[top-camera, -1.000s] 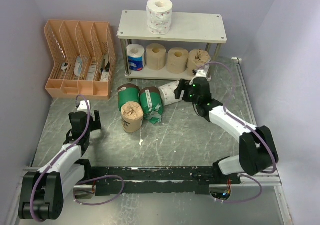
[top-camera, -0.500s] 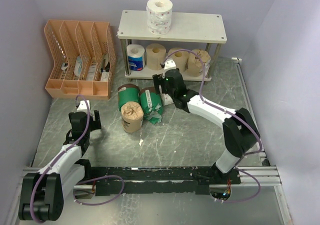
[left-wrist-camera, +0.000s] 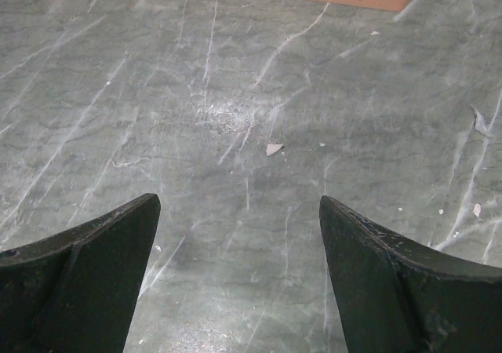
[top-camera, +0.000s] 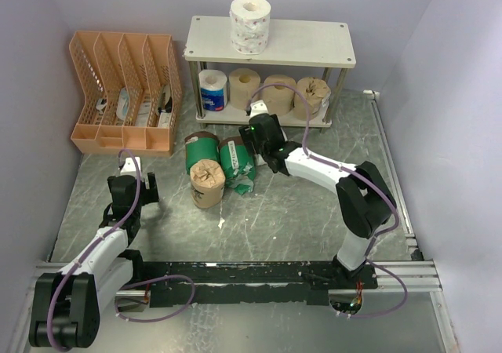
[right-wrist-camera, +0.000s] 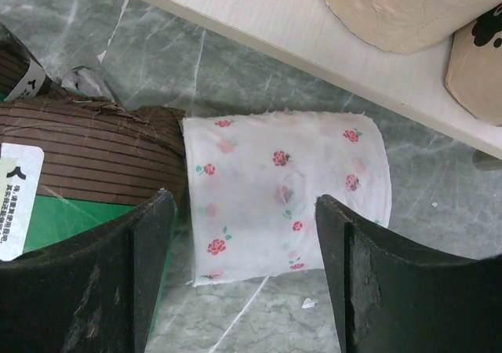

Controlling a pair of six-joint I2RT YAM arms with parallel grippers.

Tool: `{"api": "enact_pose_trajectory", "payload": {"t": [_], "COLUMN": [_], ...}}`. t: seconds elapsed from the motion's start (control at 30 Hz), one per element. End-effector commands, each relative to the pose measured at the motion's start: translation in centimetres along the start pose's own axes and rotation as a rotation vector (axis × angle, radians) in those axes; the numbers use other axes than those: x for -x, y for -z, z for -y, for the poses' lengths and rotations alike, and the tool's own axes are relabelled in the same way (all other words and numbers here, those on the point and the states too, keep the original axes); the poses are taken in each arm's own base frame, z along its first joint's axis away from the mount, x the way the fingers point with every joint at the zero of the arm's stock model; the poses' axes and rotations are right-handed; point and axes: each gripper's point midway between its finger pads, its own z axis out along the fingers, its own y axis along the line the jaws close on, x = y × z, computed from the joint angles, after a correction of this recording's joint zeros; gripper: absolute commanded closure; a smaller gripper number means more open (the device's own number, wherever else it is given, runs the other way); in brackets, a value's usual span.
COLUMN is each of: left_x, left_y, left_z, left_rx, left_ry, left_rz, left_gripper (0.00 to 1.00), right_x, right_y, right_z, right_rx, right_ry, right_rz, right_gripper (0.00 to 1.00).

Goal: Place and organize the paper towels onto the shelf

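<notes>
My right gripper will pinch the rose-patterned roll by its end (right-wrist-camera: 196,212) beside the green roll next. Then it will place the roll on the shelf's top board.
The shelf (top-camera: 314,43) stands at the back. A white patterned roll (top-camera: 249,23) is on its top board. On the lower board are a blue-and-white roll (top-camera: 212,90), two tan rolls (top-camera: 245,86) and a brown-wrapped one (top-camera: 314,94). Two green-wrapped rolls (top-camera: 202,147) and a tan roll (top-camera: 207,183) lie on the table. My right gripper (top-camera: 255,140) hangs open over a white rose-patterned roll (right-wrist-camera: 286,196) that lies on its side beside a green roll (right-wrist-camera: 86,172), its fingers (right-wrist-camera: 149,259) apart from it. My left gripper (top-camera: 133,182) is open over bare table (left-wrist-camera: 235,118).
An orange slotted file organizer (top-camera: 125,94) stands at the back left with small items in its slots. The shelf's lower board edge (right-wrist-camera: 314,31) runs just beyond the rose roll. Paper scraps (top-camera: 222,222) dot the grey table. Walls close in on three sides.
My right arm has swung left from the shelf's right end to over the rose-patterned roll, which its wrist now covers in the top view. The left arm has stayed still.
</notes>
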Motion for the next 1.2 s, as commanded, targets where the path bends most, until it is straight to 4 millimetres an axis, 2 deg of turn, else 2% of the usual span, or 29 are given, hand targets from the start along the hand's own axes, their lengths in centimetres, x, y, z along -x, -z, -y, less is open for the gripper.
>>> {"api": "enact_pose_trajectory", "payload": {"t": [0.0, 0.27, 0.3, 0.43, 0.53, 0.63, 0.7, 0.87, 0.93, 1.03, 1.17], "left_x": [1.9, 1.9, 1.9, 1.9, 1.8, 1.8, 1.9, 1.9, 1.9, 1.9, 1.8], "left_y": [0.0, 0.0, 0.0, 0.0, 0.0, 0.0, 0.0, 0.0, 0.0, 0.0, 0.0], "left_z": [0.3, 0.3, 0.3, 0.3, 0.3, 0.4, 0.4, 0.4, 0.4, 0.4, 0.4], "left_rx": [-0.015, -0.016, -0.015, -0.015, -0.014, -0.015, -0.015, -0.017, -0.017, -0.018, -0.020], "left_ry": [0.016, 0.015, 0.015, 0.015, 0.014, 0.014, 0.014, 0.014, 0.014, 0.014, 0.013], "left_rz": [0.060, 0.062, 0.062, 0.062, 0.061, 0.059, 0.061, 0.062, 0.062, 0.062, 0.061], "left_gripper": [0.06, 0.06, 0.06, 0.06, 0.06, 0.06, 0.06, 0.06, 0.06, 0.06, 0.06], "right_x": [-0.6, -4.4, -4.8, -5.2, -4.8, -3.1, -1.7, 0.9, 1.8, 3.1, 4.4], "right_y": [-0.9, -2.9, -3.0, -3.3, -2.9, -1.4, -0.5, 1.5, 2.3, 3.8, 5.2], "right_z": [-0.5, -1.5, -1.4, -0.7, -0.2, 1.0, 2.6, 6.2, 8.5, 10.0, 11.1], "right_rx": [-0.018, -0.094, -0.110, -0.163, -0.182, -0.188, -0.176, -0.048, -0.007, 0.130, 0.260], "right_ry": [0.038, 0.184, 0.198, 0.205, 0.207, 0.167, 0.085, -0.217, -0.371, -0.587, -0.758], "right_rz": [-0.024, -0.135, -0.145, -0.160, -0.153, -0.107, -0.084, -0.033, 0.009, 0.070, 0.130], "right_gripper": [0.28, 0.38, 0.43, 0.76, 1.00, 1.00, 1.00, 1.00, 1.00, 1.00, 1.00]}}
